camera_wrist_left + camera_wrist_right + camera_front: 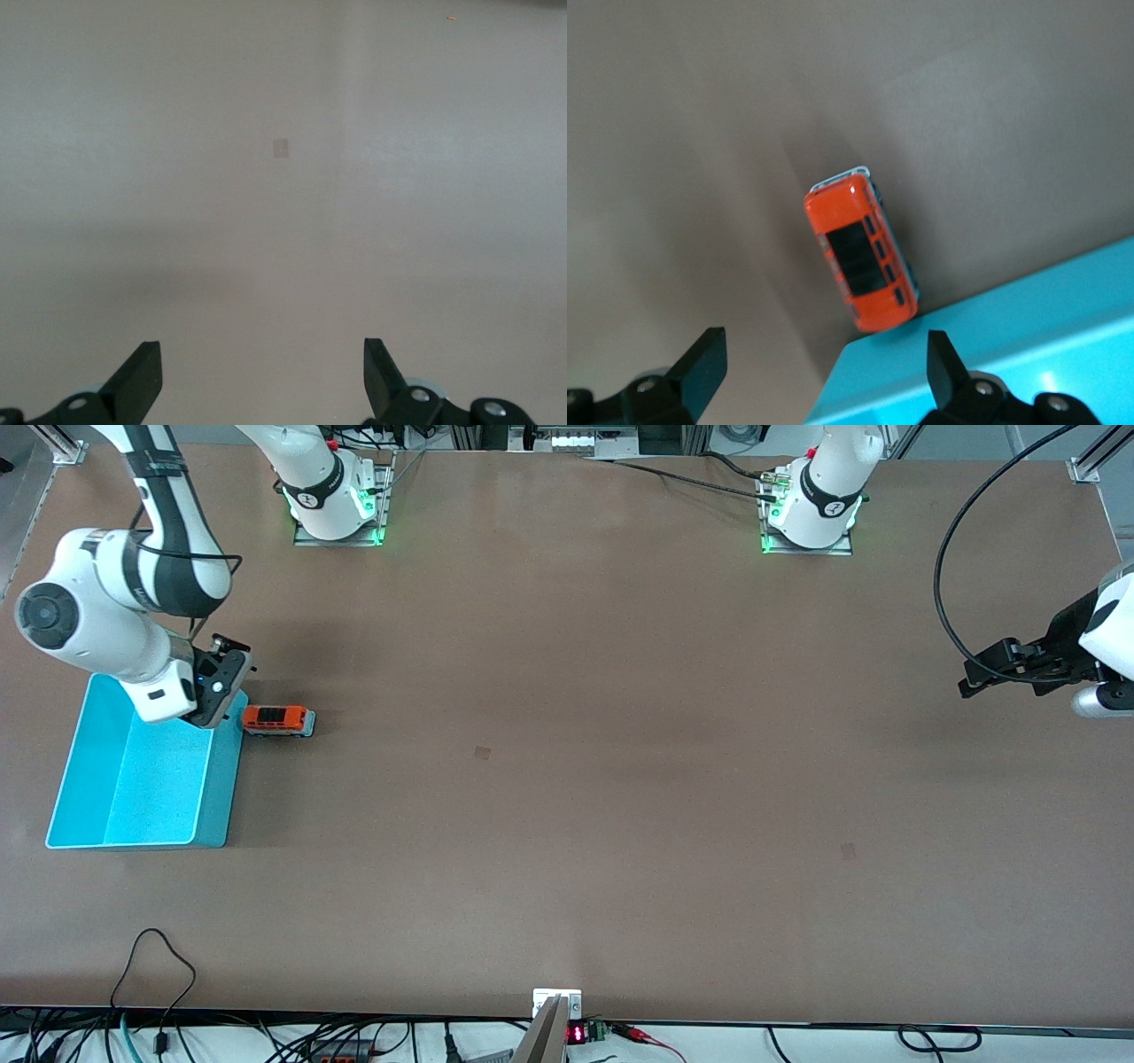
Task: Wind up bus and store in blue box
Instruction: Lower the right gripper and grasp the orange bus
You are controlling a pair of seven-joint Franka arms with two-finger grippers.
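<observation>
Next, my right gripper grabs the long window sides of the orange bus (278, 720), to store it in the blue box.
The orange bus (278, 720) stands on its wheels on the table, right beside the outer wall of the blue box (223, 779), on the side toward the left arm's end. It is outside the box. My right gripper (215, 707) is open and empty, up over the box's corner next to the bus. The right wrist view shows the bus (861, 264) and the box wall (1028, 319) below the spread fingers of the right gripper (822, 345). My left gripper (970, 685) waits open and empty at the left arm's end of the table, over bare table (259, 352).
The blue box holds nothing that I can see. Two small marks (482, 752) (848, 851) lie on the brown table. A cable loop (159, 948) and a small display unit (576, 1033) sit at the table edge nearest the front camera.
</observation>
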